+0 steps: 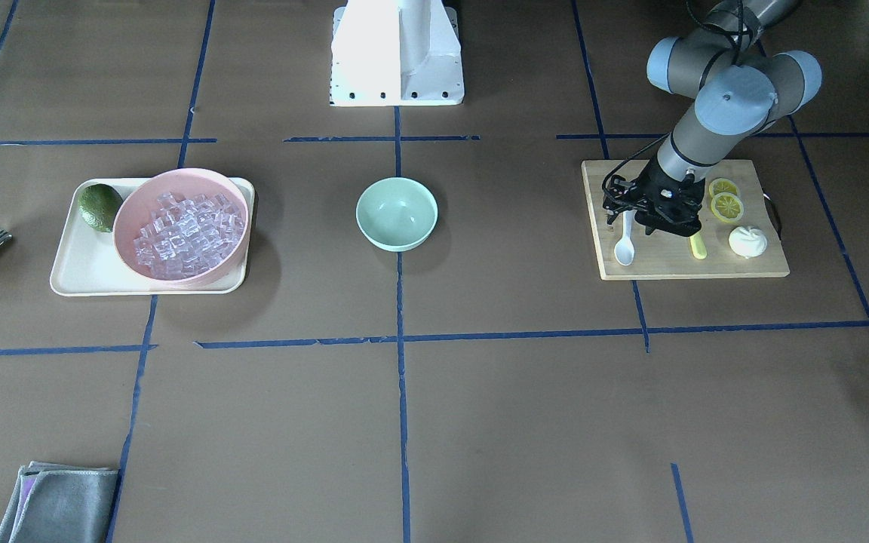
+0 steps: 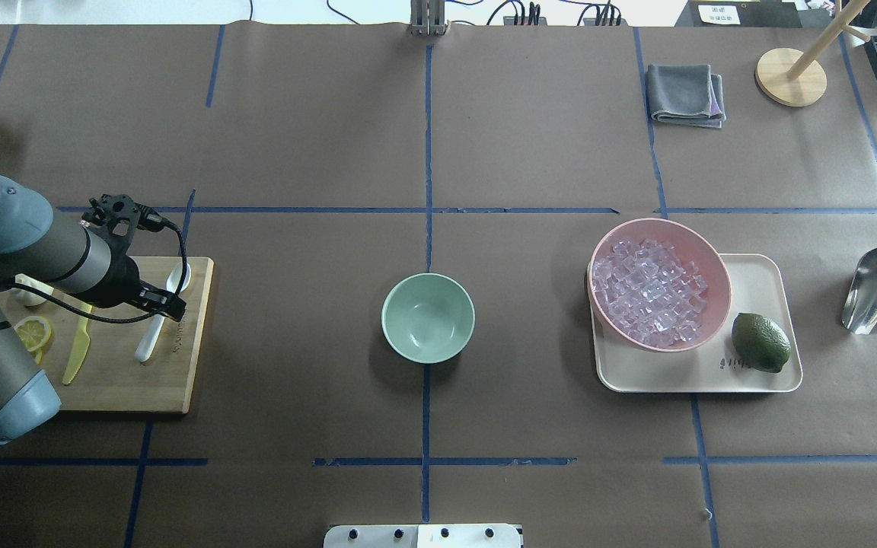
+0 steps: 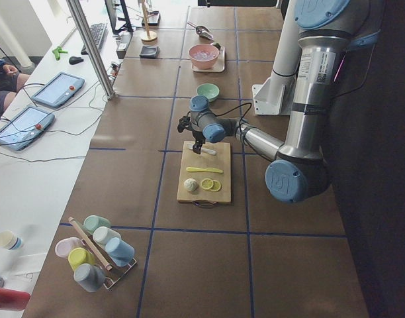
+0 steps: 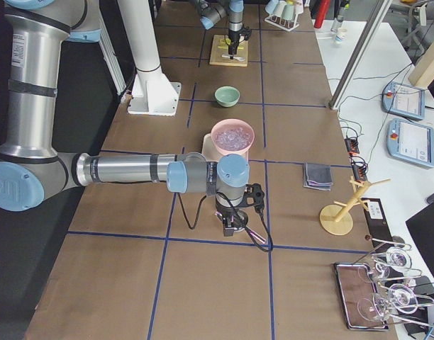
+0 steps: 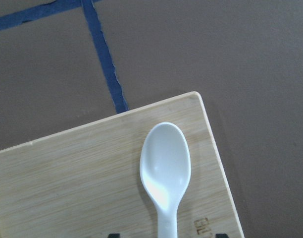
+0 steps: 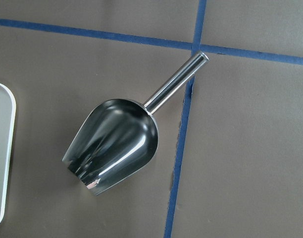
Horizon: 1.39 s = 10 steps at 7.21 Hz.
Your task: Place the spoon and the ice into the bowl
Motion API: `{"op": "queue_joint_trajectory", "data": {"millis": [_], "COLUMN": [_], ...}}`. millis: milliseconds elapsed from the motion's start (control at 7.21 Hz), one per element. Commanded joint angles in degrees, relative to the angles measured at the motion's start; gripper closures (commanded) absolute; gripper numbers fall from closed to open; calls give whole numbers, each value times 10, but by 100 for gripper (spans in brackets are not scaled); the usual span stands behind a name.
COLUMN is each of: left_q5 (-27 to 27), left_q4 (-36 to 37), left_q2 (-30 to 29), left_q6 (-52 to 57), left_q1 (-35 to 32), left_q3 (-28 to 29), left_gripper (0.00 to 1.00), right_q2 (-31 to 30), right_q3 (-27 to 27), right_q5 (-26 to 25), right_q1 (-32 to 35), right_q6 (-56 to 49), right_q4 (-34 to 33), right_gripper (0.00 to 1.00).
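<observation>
My left gripper reaches the white spoon and grips its handle [image 1: 627, 222] next, which leaves the white spoon's scoop [image 1: 624, 250] free for the bowl.
The white spoon [image 1: 625, 245] lies on the wooden cutting board [image 1: 676, 265], scoop toward the board's corner. It also shows in the overhead view [image 2: 155, 320] and the left wrist view [image 5: 165, 168]. My left gripper [image 1: 634, 225] is low over the spoon's handle. It is open, with a fingertip on each side of the handle [image 5: 166, 234]. The mint-green bowl [image 2: 428, 317] stands empty at the table's middle. The ice cubes [image 2: 652, 293] are heaped in the pink bowl [image 2: 716, 266]. My right gripper [image 4: 230, 225] hangs open over a steel scoop [image 6: 114, 144].
A yellow-green knife [image 2: 77, 354], lemon slices [image 1: 726, 205] and a white bun-like lump [image 1: 747, 241] share the cutting board. The pink bowl and an avocado [image 2: 760, 342] sit on a cream tray [image 2: 682, 378]. A grey cloth [image 2: 686, 93] lies at the far side.
</observation>
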Motion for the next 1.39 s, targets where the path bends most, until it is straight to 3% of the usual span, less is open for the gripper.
{"op": "queue_joint_trajectory", "data": {"millis": [0,277,416,555,693,1248], "left_q5": [-1,-1,-1,2,4,1], "left_q4": [-1,-1,-1,-1,-1,1], "left_q2": [0,-1,-1,-1,0,-9], "left_q6": [0,0,0,0,-1,-7], "left_q1": [1,0,1,1,1,0], "left_q3": [5,6,5,5,5,-14], "left_gripper": [36,36,50,77,91,94], "right_q2": [0,0,-1,-1,-1,-1], "right_q3": [0,0,0,0,0,1], "right_q5": [0,0,0,0,0,1], "right_q1": [0,0,0,0,0,0], "right_q6": [0,0,0,0,0,0], "right_q4": [0,0,0,0,0,0], "right_gripper": [0,0,0,0,0,0]}}
